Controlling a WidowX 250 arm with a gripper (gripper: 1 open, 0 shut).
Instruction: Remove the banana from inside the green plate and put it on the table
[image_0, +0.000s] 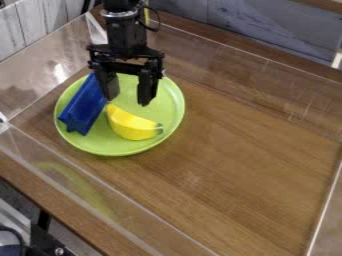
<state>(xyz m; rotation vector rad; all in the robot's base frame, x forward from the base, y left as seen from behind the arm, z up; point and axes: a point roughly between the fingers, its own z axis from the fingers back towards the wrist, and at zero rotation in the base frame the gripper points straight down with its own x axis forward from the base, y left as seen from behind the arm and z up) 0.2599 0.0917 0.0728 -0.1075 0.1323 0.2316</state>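
Note:
My gripper should lower about 5 cm toward the yellow banana (134, 124) first, then close. The green plate shows between its fingers, short of the banana, so closing now would miss it.
The yellow banana (134, 124) lies inside the lime-green plate (163, 139) on the left part of the wood-grain table (241, 160). Its dark tip points right. My black gripper (127, 97) hangs straight down over the plate, just behind the banana. Its two fingers are spread wide and hold nothing. The left finger stands by a blue block (86, 104) that lies on the plate's left side.
Clear acrylic walls (160, 215) fence the table's edges. The wood surface to the right of the plate carries nothing. A grey plank wall runs along the back.

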